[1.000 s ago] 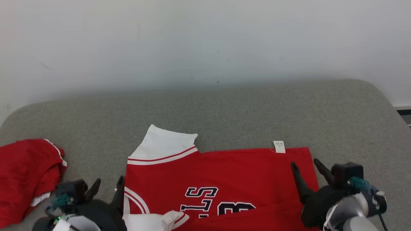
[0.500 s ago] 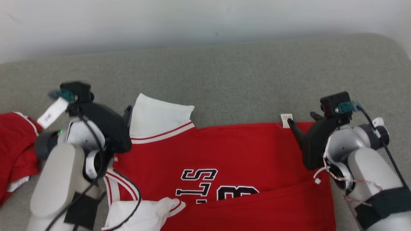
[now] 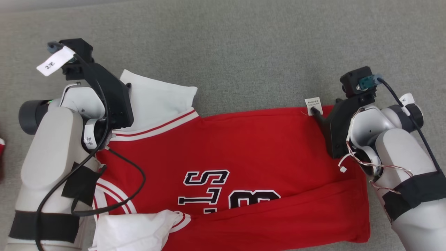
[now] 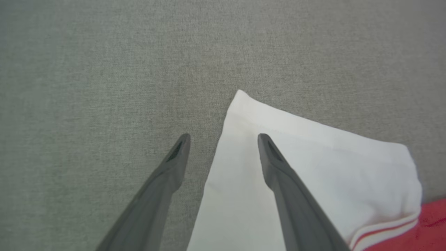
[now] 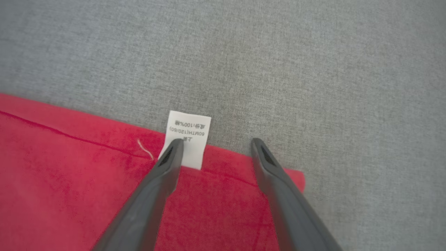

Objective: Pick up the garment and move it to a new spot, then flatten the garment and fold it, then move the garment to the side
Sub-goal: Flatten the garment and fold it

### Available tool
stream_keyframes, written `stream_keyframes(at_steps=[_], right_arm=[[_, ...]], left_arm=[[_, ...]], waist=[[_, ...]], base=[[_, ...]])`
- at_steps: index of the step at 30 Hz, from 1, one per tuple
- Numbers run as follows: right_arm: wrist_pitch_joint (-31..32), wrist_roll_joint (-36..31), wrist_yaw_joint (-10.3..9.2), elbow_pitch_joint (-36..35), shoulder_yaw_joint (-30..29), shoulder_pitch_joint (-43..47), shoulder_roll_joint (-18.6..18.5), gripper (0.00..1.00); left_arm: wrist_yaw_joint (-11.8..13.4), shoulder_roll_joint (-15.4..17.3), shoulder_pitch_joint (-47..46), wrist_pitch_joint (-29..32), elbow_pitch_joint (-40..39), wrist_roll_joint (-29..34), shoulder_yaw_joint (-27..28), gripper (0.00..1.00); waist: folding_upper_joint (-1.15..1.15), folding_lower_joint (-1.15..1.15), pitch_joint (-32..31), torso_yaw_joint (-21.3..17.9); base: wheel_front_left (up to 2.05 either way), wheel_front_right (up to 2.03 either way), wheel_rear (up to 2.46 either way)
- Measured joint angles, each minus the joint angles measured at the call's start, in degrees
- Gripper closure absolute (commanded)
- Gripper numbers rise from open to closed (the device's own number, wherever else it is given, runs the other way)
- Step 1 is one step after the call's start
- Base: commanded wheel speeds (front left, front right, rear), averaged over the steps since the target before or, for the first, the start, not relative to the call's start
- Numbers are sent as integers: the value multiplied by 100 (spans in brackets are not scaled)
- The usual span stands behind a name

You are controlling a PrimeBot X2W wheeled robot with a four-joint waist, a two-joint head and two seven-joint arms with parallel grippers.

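Observation:
The jersey's body lies on the surface with a fold covering part of its lettering and number. I will next use my right gripper to grab the corner of the jersey's red hem beside the care label.
The garment, a red jersey with white sleeves and dark lettering, lies spread on the grey surface. Its near long edge is folded over. My left gripper stands open over the far white sleeve, one finger above the cloth and the other above bare surface. My right gripper is open at the far right corner of the garment. One fingertip overlaps the white care label, and the other is just past the red hem, over bare surface. Neither gripper holds anything.
The grey padded surface stretches beyond the garment's far edge. A sliver of another red cloth shows at the left edge. My left arm's black cable loops over the jersey's chest.
The head camera has tilted down. Both arms have reached forward, the left to the far white sleeve, the right to the labelled corner. Both grippers have stayed open.

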Motion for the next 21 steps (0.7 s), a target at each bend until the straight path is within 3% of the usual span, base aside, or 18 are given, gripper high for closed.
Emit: stream_keyframes(at_steps=[11, 12, 13, 14, 15, 21], right_arm=[[-22, -115, -109, -25, 46, -247, 49, 0], [-24, -127, -123, -49, 38, -233, 31, 0], [-29, -132, -129, -73, 29, -213, 10, 0], [-30, -134, -145, -110, 21, -176, -10, 0], [-32, -134, -148, -147, 20, -140, -24, 0], [-81, -134, -148, -342, 27, 58, -47, 0]], left_arm=[[-56, 149, -456, -166, 722, 185, -82, 0], [-58, 116, -503, -175, 765, 185, -88, 7], [-63, 92, -537, -177, 809, 185, -96, 31], [-109, 77, -547, -182, 859, 185, -103, 71], [-108, 57, -548, -214, 898, 185, -112, 100], [-207, 26, -654, -299, 1203, 164, -127, 100]], waist=[[-1, -2, 339, -285], [-1, -2, 341, -302], [-1, -1, 342, -314], [-1, -1, 339, -321], [-1, -1, 334, -327], [-1, -1, 276, -351]], base=[[0, 0, 0], [0, 0, 0], [0, 0, 0], [0, 0, 0], [0, 0, 0], [0, 0, 0]])
